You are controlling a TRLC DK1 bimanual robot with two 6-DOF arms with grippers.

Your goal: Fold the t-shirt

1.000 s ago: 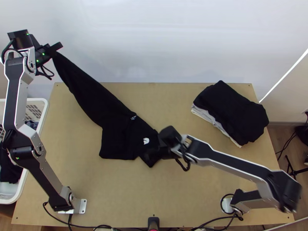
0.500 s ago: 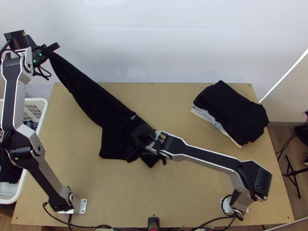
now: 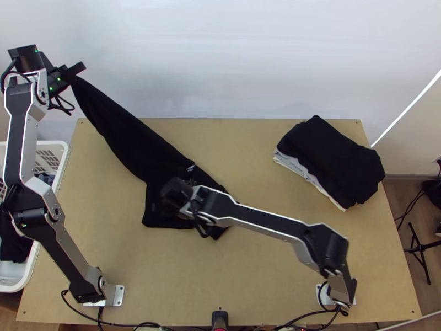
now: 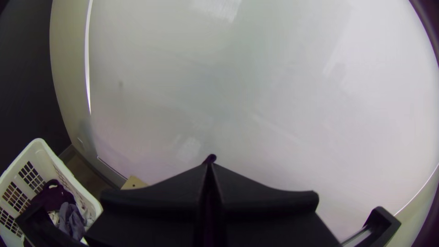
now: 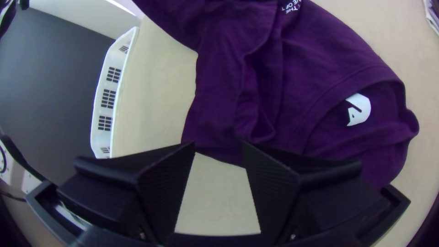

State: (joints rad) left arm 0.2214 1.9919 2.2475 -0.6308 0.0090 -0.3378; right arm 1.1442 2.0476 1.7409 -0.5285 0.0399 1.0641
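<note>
The black t-shirt is bunched, so my right gripper next needs to grab it by its edge [image 5: 219, 154] and spread it flat for folding.
The black t-shirt [image 3: 121, 129] stretches from the table's centre-left up to my left gripper [image 3: 73, 74], raised past the table's far left corner and shut on one end of it. Seen from the left wrist, the left gripper [image 4: 209, 167] has its fingers together, with a bit of cloth at their tips. Its other end lies bunched on the table. Over that bunched part is my right gripper [image 3: 171, 207]. In the right wrist view the right gripper [image 5: 218, 145] stands open above the edge of the t-shirt [image 5: 228, 91], which looks purple there, nothing between its fingers.
A stack of folded clothes [image 3: 331, 160] with a black one on top lies at the table's far right. A white basket [image 3: 62, 154] holding clothes stands off the left side. Bare wood [image 3: 264, 287] shows at the near middle of the table [image 3: 165, 276].
My right gripper has moved left across the bunched part of the t-shirt, its arm now covering the white logo there. The left gripper has shifted slightly left, still holding the cloth.
</note>
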